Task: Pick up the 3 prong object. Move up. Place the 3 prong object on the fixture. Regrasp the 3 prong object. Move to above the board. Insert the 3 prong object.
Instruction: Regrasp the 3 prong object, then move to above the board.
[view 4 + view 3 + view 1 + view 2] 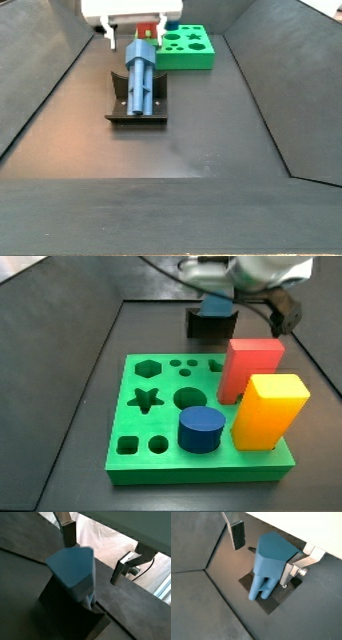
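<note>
I will next pick up the 3 prong object with my gripper. I should hold it by its peaked end (217,305) (71,561), so its prongs stay free to go into the green board's holes.
The steel-blue 3 prong object (270,559) leans on the dark fixture (63,609), peaked end up and prongs down in the fixture's notch, as both wrist views show. My gripper (264,554) is open and straddles the object's upper end. One finger (238,534) stands clear of it, while the opposite finger (290,571) sits close beside it. In a side view the object (140,65) lies along the fixture (136,108) with the gripper (140,38) above it. The green board (147,428) is nearer the camera than the fixture (210,325).
On the board stand a red block (250,366), a yellow block (269,408) and a dark blue cylinder (202,428). Dark sloped walls enclose the work floor (187,150). The board (187,55) lies just beyond the fixture.
</note>
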